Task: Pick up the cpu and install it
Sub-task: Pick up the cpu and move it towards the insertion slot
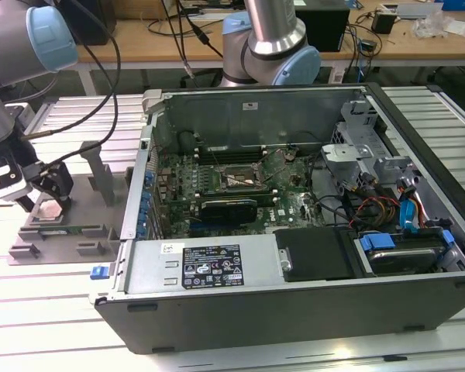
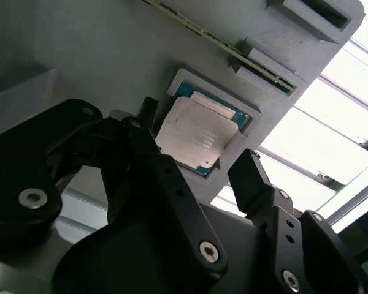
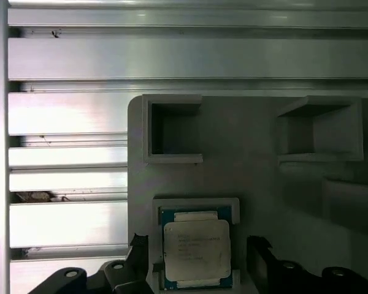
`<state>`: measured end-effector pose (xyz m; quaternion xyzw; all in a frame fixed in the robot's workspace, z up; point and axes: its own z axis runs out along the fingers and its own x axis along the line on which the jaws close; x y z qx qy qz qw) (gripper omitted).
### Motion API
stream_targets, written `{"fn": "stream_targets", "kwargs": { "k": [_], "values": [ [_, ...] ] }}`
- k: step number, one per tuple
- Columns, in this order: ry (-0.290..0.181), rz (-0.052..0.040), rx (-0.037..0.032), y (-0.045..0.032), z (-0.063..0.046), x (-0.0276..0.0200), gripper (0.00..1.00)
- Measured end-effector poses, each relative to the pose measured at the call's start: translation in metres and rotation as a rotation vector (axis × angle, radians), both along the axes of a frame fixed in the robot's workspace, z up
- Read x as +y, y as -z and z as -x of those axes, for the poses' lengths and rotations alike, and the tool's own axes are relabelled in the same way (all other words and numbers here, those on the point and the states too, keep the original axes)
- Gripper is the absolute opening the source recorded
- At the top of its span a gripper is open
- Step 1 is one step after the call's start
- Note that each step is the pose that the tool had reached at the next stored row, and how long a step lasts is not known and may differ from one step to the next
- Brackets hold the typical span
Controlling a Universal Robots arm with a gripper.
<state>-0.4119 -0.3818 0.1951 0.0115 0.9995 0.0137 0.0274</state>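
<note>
The brackets hug the cpu's corners, so my gripper should next grab the cpu's open side edges between the tray's raised brackets.
The cpu (image 1: 48, 211) is a small square chip with a silver top, lying flat in a recess of the grey fixture tray (image 1: 70, 232) at the exterior view's left. My gripper (image 1: 43, 198) hangs just above it. In both wrist views the cpu (image 2: 196, 136) (image 3: 196, 248) sits between the two black fingers, one on each side, with gaps showing. The gripper (image 2: 198, 131) (image 3: 197, 244) is open and holds nothing. The motherboard socket (image 1: 236, 180) lies inside the open computer case (image 1: 294, 310).
The case's raised side wall (image 1: 139, 178) stands between the tray and the motherboard. Upright grey posts (image 1: 101, 174) rise from the tray beside the gripper. My arm's base (image 1: 271, 46) stands behind the case. Ribbed metal table slats (image 3: 67, 177) surround the tray.
</note>
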Motion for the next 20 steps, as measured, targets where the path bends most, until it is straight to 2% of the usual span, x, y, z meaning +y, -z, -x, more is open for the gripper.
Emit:
{"fn": "stream_targets", "kwargs": {
  "k": [1,3,6,7,17,18,19,20],
  "values": [
    [0.0,-0.0001,0.0009,0.0021,-0.0002,0.0,0.74],
    [0.0,0.0,0.0119,0.0066,-0.0017,-0.0001,0.74],
    [0.0,0.0,0.0242,0.0078,-0.0046,0.0,0.74],
    [0.0,-0.0001,0.0256,0.0079,-0.0055,0.0001,0.74],
    [0.0,0.0,0.0261,0.0086,-0.0061,0.0,0.74],
    [0.0,0.0,0.0261,0.0087,-0.0061,0.0,0.72],
    [0.0,0.0,0.0263,0.0086,-0.0061,0.0,0.65],
    [0.0,-0.0002,0.026,0.0078,-0.0062,0.0001,0.65]
  ]
}}
